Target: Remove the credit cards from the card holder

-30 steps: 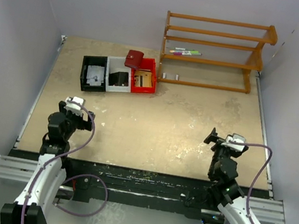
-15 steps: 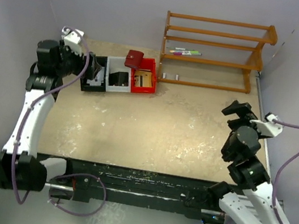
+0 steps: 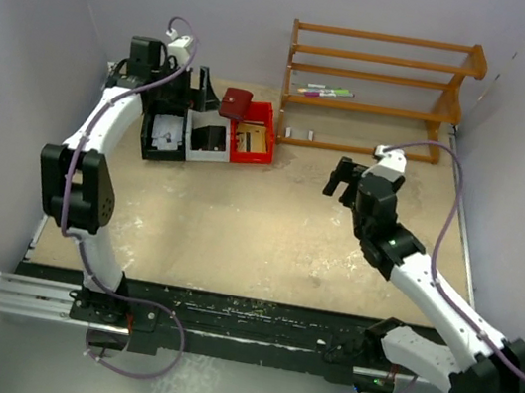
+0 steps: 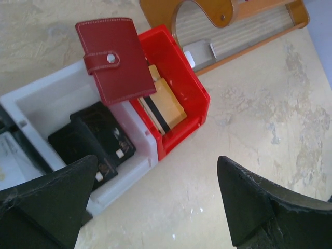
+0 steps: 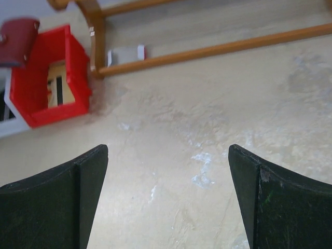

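Next, my left gripper grabs the maroon card holder [image 3: 232,116] [image 4: 130,96] by its left side edge, just below the strap, which leaves the snapped strap free to open.
The maroon card holder [image 3: 235,103] is closed, its strap snapped, and rests tilted on the back rims of the red bin [image 3: 267,147] and the white bin. It also shows in the left wrist view [image 4: 114,59] and the right wrist view [image 5: 18,35]. Tan cards with a dark stripe [image 4: 165,104] lie in the red bin; any cards inside the holder are hidden. My left gripper [image 3: 191,94] is open and empty, above the bins just left of the holder [image 4: 158,166]. My right gripper [image 3: 338,181] is open and empty over bare table, right of the bins [image 5: 167,150].
A black bin [image 3: 151,127], a white bin [image 3: 211,157] holding a small black box [image 4: 98,137], and the red bin stand in a row at the back left. A wooden rack [image 3: 371,89] with markers [image 3: 325,92] stands at the back right. Walls enclose the table.
Both arms have risen from the near edge. The left arm swung to the back left over the bins; the right arm reached forward and left toward the table's middle.
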Controlling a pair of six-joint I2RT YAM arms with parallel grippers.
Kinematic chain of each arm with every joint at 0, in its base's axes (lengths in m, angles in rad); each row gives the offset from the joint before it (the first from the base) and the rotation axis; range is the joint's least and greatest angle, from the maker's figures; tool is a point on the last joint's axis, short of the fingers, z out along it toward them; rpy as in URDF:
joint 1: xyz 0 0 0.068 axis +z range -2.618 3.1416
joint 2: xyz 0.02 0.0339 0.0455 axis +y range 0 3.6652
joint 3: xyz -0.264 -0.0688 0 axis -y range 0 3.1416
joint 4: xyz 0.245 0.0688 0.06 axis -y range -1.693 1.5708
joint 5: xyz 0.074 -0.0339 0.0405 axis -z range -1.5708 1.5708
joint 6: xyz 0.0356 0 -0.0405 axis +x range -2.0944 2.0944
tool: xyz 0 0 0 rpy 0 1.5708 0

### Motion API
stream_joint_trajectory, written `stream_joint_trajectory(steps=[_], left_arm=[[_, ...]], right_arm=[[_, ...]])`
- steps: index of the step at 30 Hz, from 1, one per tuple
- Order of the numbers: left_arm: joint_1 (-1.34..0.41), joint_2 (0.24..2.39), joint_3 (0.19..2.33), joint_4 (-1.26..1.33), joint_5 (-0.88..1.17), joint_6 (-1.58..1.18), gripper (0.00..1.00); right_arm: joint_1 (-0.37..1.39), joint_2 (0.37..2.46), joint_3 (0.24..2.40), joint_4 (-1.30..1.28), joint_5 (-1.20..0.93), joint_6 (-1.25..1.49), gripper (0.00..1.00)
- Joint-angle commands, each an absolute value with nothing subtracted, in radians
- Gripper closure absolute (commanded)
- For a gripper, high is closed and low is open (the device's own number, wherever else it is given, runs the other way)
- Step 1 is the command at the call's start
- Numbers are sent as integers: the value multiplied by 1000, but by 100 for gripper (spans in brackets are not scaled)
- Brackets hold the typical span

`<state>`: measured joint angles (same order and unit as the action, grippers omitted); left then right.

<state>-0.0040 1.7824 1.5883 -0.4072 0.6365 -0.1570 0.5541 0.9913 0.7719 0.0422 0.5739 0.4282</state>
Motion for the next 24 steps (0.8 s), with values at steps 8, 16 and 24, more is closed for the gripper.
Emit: stream_joint_trajectory(steps=[8,16,24], left_arm=[[-50,2091,1883,-354,572,-230,16],[-51,2201,1935,-337,557,-233,22],[-51,2263,1973,-297,572,-266,28]], right_arm=[[554,1303,932,178,357,363,0],[554,1375,952,229,302,373,0],[552,1452,1037,226,266,362,0]])
